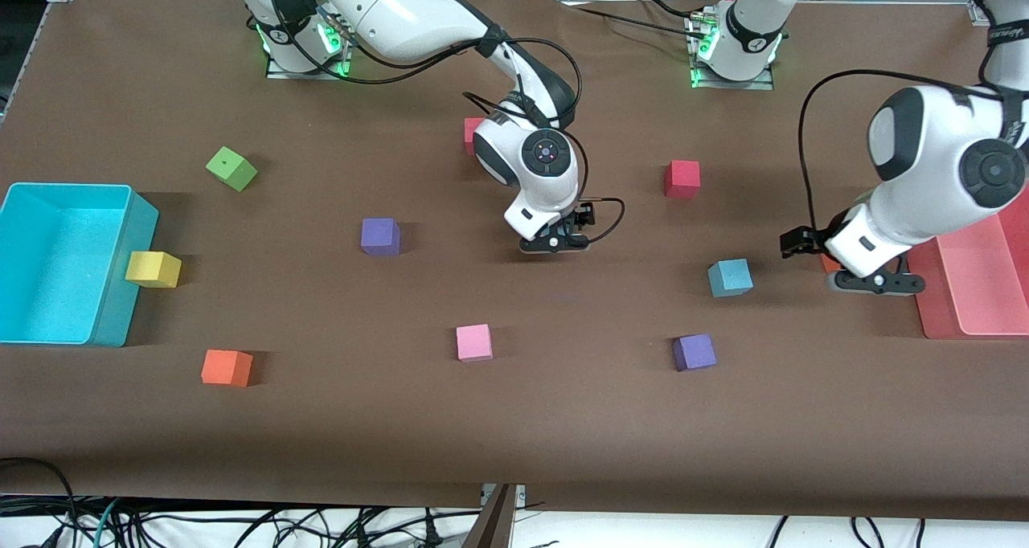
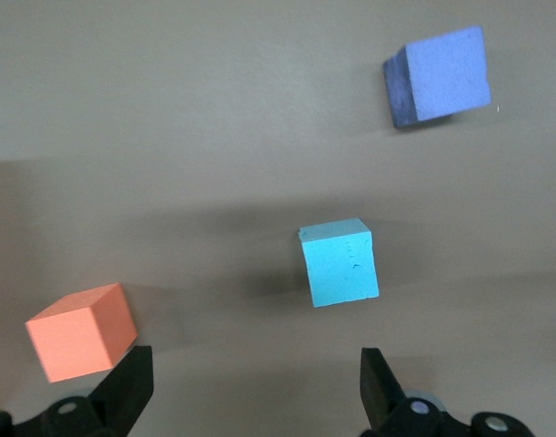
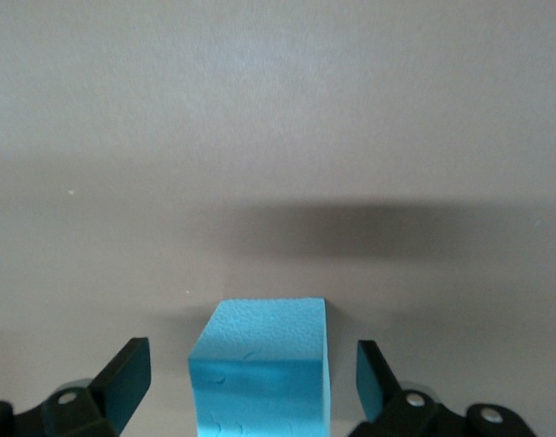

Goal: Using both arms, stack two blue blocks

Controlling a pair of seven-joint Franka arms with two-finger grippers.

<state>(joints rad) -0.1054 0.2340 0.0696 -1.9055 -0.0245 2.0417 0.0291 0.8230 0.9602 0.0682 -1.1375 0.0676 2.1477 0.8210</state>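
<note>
My left gripper grabs the blue block beside it by opposite sides next, leaving the block's bottom uncovered for stacking onto the other blue block.
One blue block [image 3: 259, 369] stands between the fingers of my right gripper [image 3: 250, 360], which is open with a gap on each side. In the front view the right gripper [image 1: 555, 245] is low over the middle of the table and its hand hides that block. The other blue block [image 1: 730, 277] [image 2: 339, 262] sits on the table toward the left arm's end. My left gripper [image 1: 875, 284] [image 2: 257, 360] hangs open and empty beside it, next to an orange cube [image 2: 82, 330].
A cyan bin [image 1: 64, 263] stands at the right arm's end and a red tray [image 1: 973, 295] at the left arm's end. Loose cubes lie about: purple [image 1: 380, 236] [image 1: 694, 352], pink [image 1: 474, 342], red [image 1: 682, 179], green [image 1: 231, 168], yellow [image 1: 153, 269], orange [image 1: 227, 367].
</note>
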